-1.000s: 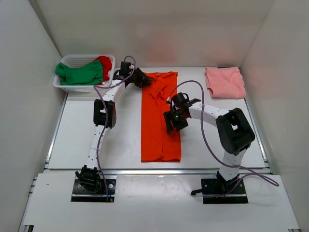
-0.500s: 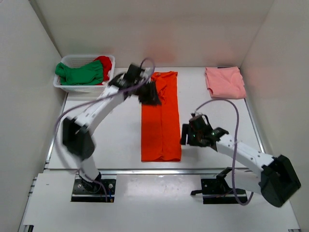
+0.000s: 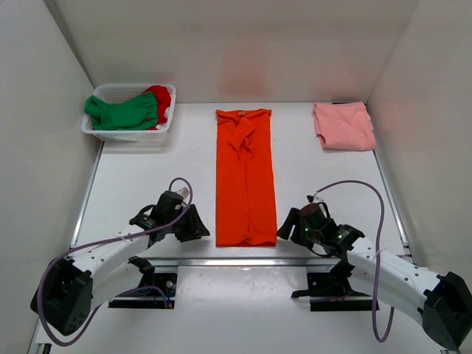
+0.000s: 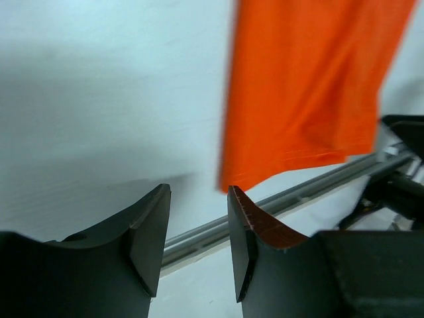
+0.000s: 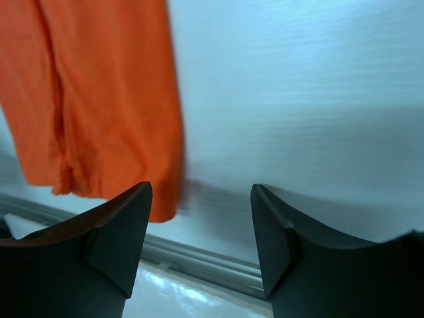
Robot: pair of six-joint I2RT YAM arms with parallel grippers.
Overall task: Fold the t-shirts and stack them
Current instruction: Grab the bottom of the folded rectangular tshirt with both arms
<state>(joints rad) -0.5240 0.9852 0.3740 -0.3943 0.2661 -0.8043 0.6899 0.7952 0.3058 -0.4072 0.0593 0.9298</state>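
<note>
My left gripper needs to move about 5 cm to the right and about 2 cm down, to the t-shirt's near left corner (image 3: 219,243), before it closes on the orange t-shirt (image 3: 245,177), because its fingers stop short, over the white tabletop.
The bright orange t-shirt (image 3: 245,177) lies as a long narrow strip down the middle of the table; its near hem shows in the left wrist view (image 4: 311,86) and the right wrist view (image 5: 99,99). My left gripper (image 3: 198,227) is open and empty, just left of the hem's near left corner. My right gripper (image 3: 286,228) is open and empty, just right of the near right corner. The pale salmon pink t-shirt (image 3: 343,125) lies folded at the back right. The green t-shirt (image 3: 122,112) and the red t-shirt (image 3: 161,97) lie bunched in the basket.
The white plastic basket (image 3: 129,133) stands at the back left. A metal rail (image 3: 243,259) runs along the table's near edge, close below both grippers. White walls enclose the table on three sides.
Both arms have swung from the shirt's far and middle parts down to its near hem. The orange shirt now lies flat and free, about as wide as a second ago.
</note>
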